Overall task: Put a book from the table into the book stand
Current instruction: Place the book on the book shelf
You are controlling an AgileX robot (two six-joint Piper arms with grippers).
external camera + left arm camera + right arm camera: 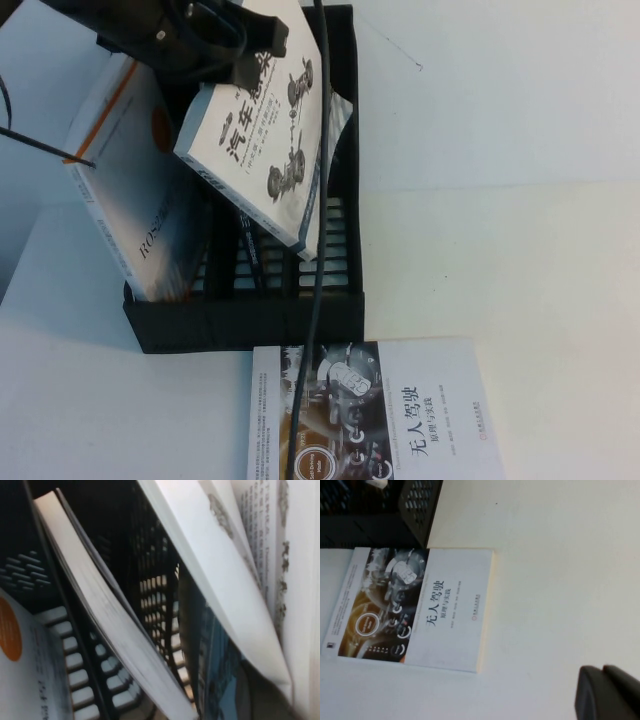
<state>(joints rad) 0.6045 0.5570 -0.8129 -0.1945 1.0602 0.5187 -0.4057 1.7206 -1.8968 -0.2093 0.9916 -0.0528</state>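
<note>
The book goes farther down in my left gripper before its release: the book's lower corner still hangs tilted above the stand's slotted bottom now.
My left gripper (248, 62) is shut on the top edge of the white book (268, 150) with the black Chinese title and grey part pictures. It holds the book tilted over the black book stand (250, 322), lower corner down inside a compartment right of the thick book. In the left wrist view the book's cover (220, 580) and splayed pages take up the right side of the frame above the stand's slotted floor (75, 680); a dark jaw tip shows against it at the bottom right. My right gripper (603, 670) is shut and empty above the white table (560, 555), out of the high view.
A thick white book (130, 180) with an orange stripe and dot stands in the stand's left compartment. A book with a dark cover picture (370, 410) lies flat in front of the stand. A black cable (318, 250) hangs across the stand.
</note>
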